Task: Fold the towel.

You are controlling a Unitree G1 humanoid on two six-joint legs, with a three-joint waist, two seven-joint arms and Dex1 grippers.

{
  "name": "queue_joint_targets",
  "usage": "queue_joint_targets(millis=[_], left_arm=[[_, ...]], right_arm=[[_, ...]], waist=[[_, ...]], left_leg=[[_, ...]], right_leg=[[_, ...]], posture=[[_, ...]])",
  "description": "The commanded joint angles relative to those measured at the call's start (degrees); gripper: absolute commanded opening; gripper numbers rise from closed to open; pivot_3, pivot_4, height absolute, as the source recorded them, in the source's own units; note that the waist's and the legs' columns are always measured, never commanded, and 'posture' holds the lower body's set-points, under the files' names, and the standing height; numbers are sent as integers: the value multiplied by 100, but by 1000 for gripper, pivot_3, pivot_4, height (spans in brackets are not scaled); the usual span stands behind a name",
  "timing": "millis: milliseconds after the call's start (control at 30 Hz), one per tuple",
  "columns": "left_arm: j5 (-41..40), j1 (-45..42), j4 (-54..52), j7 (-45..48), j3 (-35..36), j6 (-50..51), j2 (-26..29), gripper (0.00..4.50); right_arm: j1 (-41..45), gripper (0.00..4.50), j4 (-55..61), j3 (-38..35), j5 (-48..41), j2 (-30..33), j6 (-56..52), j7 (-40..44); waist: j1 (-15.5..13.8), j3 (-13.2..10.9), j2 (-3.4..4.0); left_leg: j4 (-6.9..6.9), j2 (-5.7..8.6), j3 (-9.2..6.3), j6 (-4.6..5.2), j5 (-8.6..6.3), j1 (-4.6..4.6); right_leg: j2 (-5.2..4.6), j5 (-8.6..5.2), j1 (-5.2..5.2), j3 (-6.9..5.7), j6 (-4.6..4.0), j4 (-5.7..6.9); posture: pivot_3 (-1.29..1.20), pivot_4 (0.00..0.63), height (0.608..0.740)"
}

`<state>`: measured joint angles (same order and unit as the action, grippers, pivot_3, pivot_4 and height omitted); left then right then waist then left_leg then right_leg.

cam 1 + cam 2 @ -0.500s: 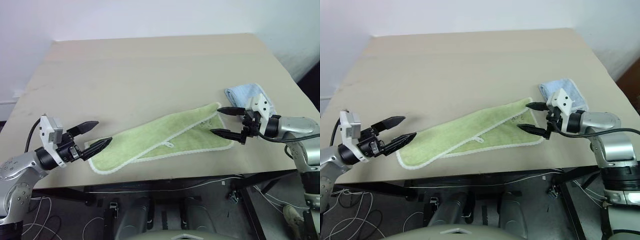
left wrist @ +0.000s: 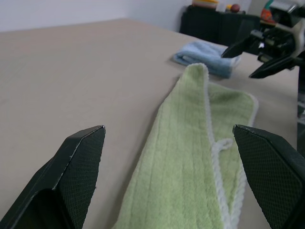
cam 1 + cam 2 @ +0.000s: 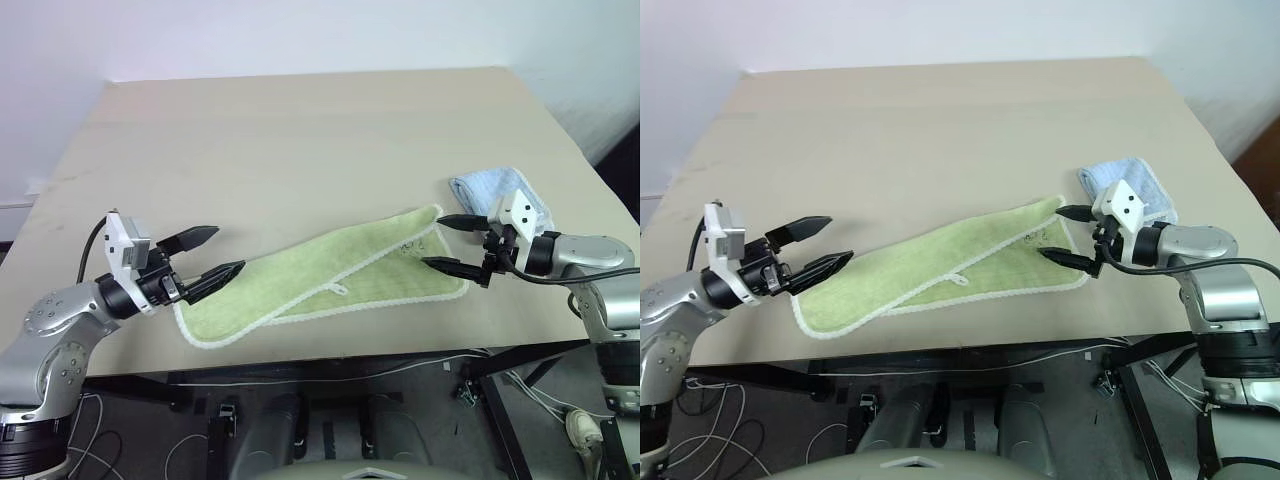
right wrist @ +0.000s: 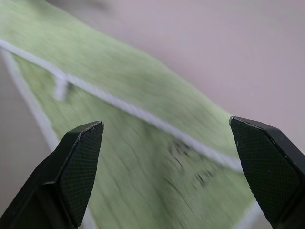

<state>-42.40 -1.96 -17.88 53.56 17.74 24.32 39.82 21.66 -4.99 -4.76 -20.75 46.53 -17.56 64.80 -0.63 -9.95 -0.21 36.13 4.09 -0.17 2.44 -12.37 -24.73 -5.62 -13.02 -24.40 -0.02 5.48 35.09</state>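
I should next grab the towel with my right gripper by the raised corner of its doubled-over side [image 3: 435, 212], because the rest lies flat on the tabletop.
The light-green towel [image 3: 330, 272] lies flat and slantwise near the table's front edge, with one long side doubled over so a white edging line runs down its middle. Its white loop [image 3: 341, 290] sits mid-length and a small dark drawing [image 4: 190, 168] is near its right end. My left gripper [image 3: 228, 250] is open at the towel's left end, well above it, with nothing between its fingers. My right gripper [image 3: 433, 241] is open over the right end, its fingers either side of the drawing corner and holding nothing.
A folded light-blue cloth [image 3: 500, 190] lies just behind the towel's right end, close to my right gripper. The beige table [image 3: 300, 130] stretches bare behind the towel. Its front edge runs just below the towel, and a white wall stands beyond.
My left gripper has moved right and slightly away from me, closing in on the towel's left end. The right gripper and the towel have stayed put.
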Motion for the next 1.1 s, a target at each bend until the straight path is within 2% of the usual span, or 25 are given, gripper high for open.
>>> queue_joint_targets(millis=[33, 367, 667, 867, 1100], left_arm=[[70, -114, -27, 50, -147, -145, -127, 4500], [356, -311, 119, 112, -589, -347, -440, 4500], [554, -342, 254, 211, -770, -555, -613, 4500], [629, -297, 297, 305, -818, -660, -655, 4500], [723, -106, 429, 455, -769, -923, -727, 4500]], right_arm=[[380, 4458, -253, 18, 333, 88, 242, -223], [1176, 4458, -1382, 238, 1139, -193, 1201, -886], [1541, 4458, -2491, 532, 1891, 83, 2409, -887], [2002, 4458, -3413, 808, 2380, -98, 2998, -1202], [2347, 4458, -3964, 1074, 2654, -414, 3535, -1290]], waist=[[7, 0, 1], [2, 0, 1], [12, 0, 1], [110, 0, 1], [160, 0, 3]], left_leg=[[0, 0, 0, 0, 0, 0], [0, 0, 1, -1, 1, 0], [2, 3, 1, -1, 2, 0], [2, 2, 1, -4, 4, 0], [3, 3, 1, -6, 6, 2]], right_leg=[[0, 0, -1, 0, 0, 1], [3, 1, -2, -1, 1, 2], [4, 1, 0, -1, 2, 2], [5, 2, -1, -1, 2, 6], [7, 5, -1, -2, 7, 11]], posture=[[0, 150, 740], [0, 150, 740], [0, 150, 740], [0, 150, 740], [0, 150, 740]])
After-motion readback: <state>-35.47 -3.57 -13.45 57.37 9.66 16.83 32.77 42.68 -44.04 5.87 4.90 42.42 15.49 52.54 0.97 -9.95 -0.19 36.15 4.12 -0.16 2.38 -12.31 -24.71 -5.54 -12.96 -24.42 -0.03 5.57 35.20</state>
